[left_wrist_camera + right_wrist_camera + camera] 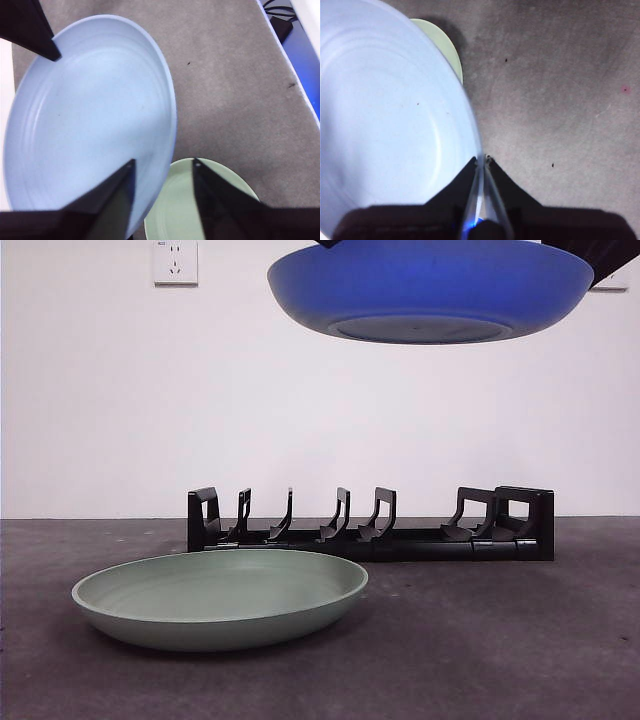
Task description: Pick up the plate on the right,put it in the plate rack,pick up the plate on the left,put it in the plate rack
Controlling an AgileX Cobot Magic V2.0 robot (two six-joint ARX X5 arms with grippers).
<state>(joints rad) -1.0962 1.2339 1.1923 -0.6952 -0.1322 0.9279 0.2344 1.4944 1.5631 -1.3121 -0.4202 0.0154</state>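
Note:
My left gripper should grab the blue plate by its rim (300,270) next, so that I can then set the blue plate into the plate rack (370,530).
A blue plate (430,285) hangs level high above the table, well above the black plate rack (370,530). My right gripper (483,160) is shut on its rim and shows as a dark shape at the top right corner (600,255) of the front view. My left gripper (162,167) is open above the plate's opposite edge, and the blue plate's rim (170,130) shows between its jaws. The right gripper (30,27) shows dark at the plate's far edge in the left wrist view. A green plate (220,595) lies flat on the table in front of the rack's left half.
The grey table (500,640) runs back to a white wall with a socket (175,262). The rack's prongs (340,515) stand upright with nothing in them. Cables and a blue surface (300,45) lie past the table's edge.

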